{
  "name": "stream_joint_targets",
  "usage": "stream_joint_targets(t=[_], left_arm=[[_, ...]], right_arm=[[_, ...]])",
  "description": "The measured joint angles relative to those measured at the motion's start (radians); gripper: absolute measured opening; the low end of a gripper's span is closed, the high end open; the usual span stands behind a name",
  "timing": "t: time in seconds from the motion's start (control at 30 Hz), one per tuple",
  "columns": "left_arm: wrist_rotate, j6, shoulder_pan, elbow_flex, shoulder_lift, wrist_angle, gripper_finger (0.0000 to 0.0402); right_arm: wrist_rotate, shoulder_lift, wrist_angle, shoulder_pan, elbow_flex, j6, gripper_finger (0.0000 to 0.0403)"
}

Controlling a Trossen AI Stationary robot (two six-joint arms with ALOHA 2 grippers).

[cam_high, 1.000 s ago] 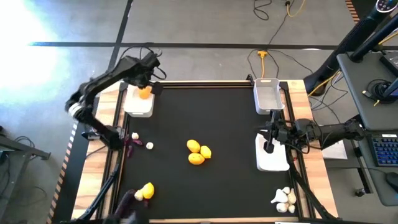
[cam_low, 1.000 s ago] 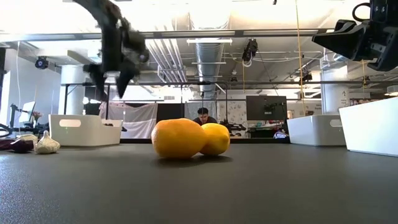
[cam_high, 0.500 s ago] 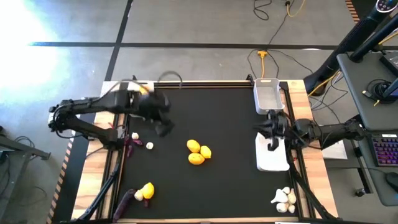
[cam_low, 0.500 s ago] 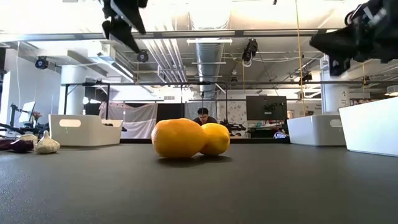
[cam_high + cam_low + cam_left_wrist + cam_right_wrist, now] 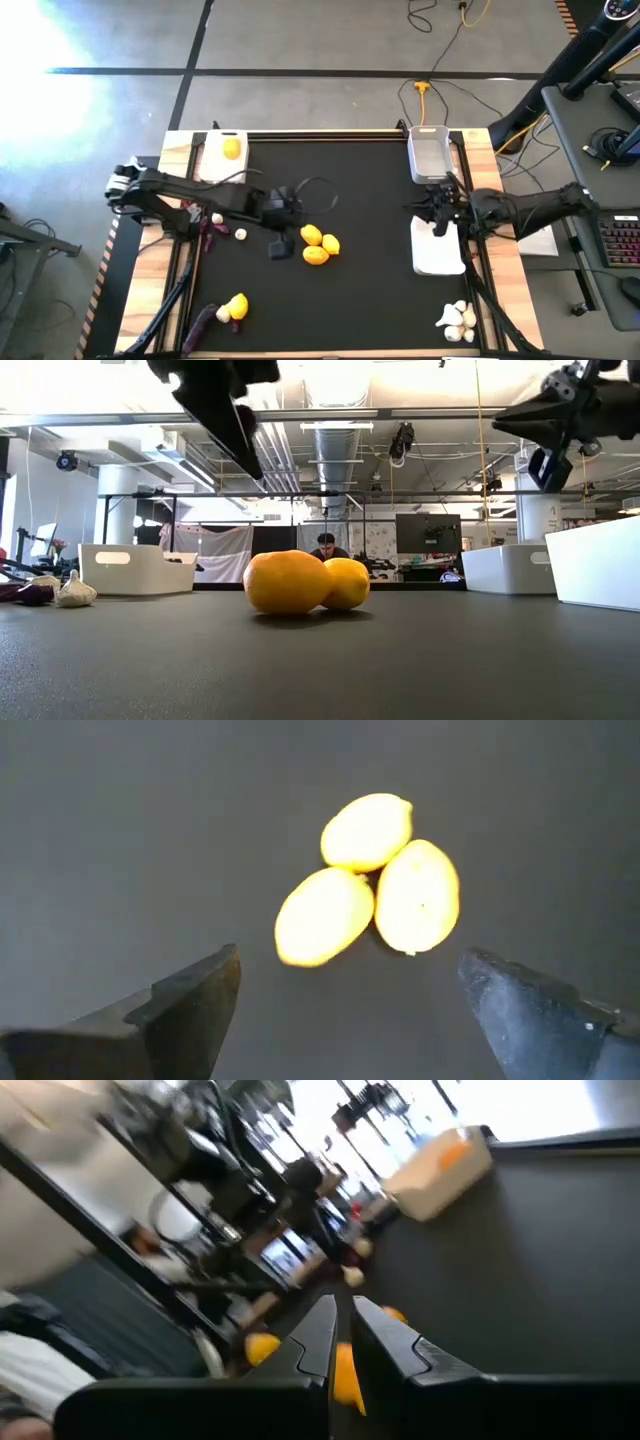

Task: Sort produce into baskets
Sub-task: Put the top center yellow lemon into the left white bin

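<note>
One lemon needs to be grabbed by its rounded middle [image 5: 310, 234] with my left gripper next, so that I can sort the lemons into their basket [image 5: 220, 160].
Three yellow lemons [image 5: 318, 245] lie touching each other at the table's middle; they also show in the left wrist view [image 5: 365, 880] and the low view [image 5: 305, 582]. My left gripper [image 5: 290, 228] hangs open above them, a little to their left, with the fingers wide apart [image 5: 350, 990]. An orange-yellow fruit [image 5: 232, 150] lies in the far-left basket [image 5: 215, 168]. My right gripper [image 5: 440, 215] is shut and empty [image 5: 343, 1330], above the far end of the right basket [image 5: 438, 255].
A third basket [image 5: 428, 155] stands at the far right. Garlic bulbs [image 5: 457, 320] lie at the near right corner. Garlic and an eggplant piece [image 5: 215, 228] lie at the left, a lemon with eggplant pieces [image 5: 228, 310] at the near left.
My left gripper has gone from over the far-left basket toward the table's middle and near side, and now hangs by the three lemons. The fruit stays in that basket. My right gripper has turned a little over the right basket.
</note>
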Motion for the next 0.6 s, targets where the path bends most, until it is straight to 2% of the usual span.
stream_joint_targets(t=[0.1,0.33,0.43,0.6], left_arm=[[0.021,0.143,0.020,0.000,0.052,0.037,0.0352],[0.108,0.360,0.062,0.000,0.161,0.069,0.0339],[0.142,0.409,0.074,0.000,0.207,0.104,0.0332],[0.141,0.474,0.086,0.000,0.276,0.163,0.0325]], right_arm=[[0.000,0.111,-0.110,0.016,0.109,-0.007,0.0027],[-0.001,0.363,-0.343,0.083,0.371,0.026,0.0027],[-0.009,0.459,-0.398,0.142,0.472,0.034,0.0027],[-0.003,0.593,-0.466,0.237,0.628,0.068,0.0027]])
